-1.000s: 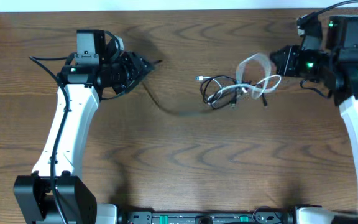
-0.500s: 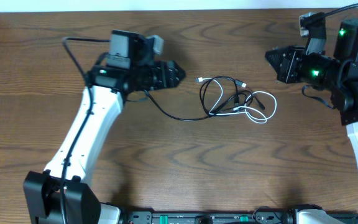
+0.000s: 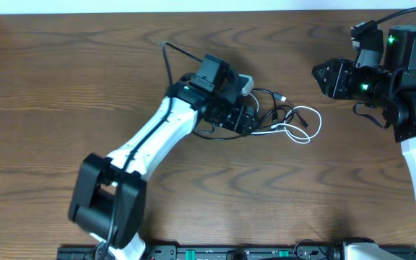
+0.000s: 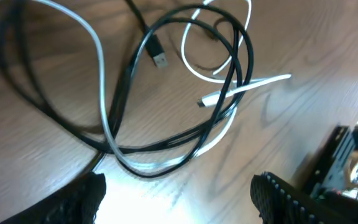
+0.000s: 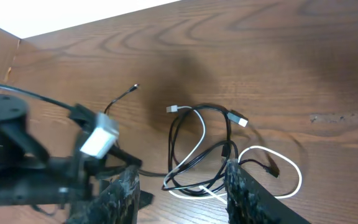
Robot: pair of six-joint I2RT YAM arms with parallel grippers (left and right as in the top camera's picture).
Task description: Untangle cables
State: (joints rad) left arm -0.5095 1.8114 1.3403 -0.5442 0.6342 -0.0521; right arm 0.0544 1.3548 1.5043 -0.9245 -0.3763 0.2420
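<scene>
I will next grab the black cable (image 3: 264, 92) with my left gripper by its nearest loop edge, so that the white cable stays free to slip out.
The black cable (image 3: 264, 92) and the white cable (image 3: 310, 128) lie looped through each other on the wooden table (image 3: 193, 195), right of centre. My left gripper (image 3: 249, 119) is open and empty at the left edge of the tangle. In the left wrist view its fingers (image 4: 179, 205) are spread just short of the black loops (image 4: 185, 134) and the white cord (image 4: 101, 81). My right gripper (image 3: 322, 76) is open and empty, raised up and to the right of the tangle. In the right wrist view its fingers (image 5: 182, 199) frame the black cable (image 5: 174, 134) and the white loop (image 5: 294, 180) from a distance.
The left arm (image 3: 150, 141) stretches diagonally from the front left to the tangle and also shows in the right wrist view (image 5: 36, 168). Its own thick black wire (image 3: 170, 54) sticks up behind it. The table's far edge (image 3: 193, 10) meets a white wall.
The left arm has swung right, from the table's left part to the tangle's edge. The white loop, earlier up by the right gripper, now lies flat. The right gripper has drawn back slightly.
</scene>
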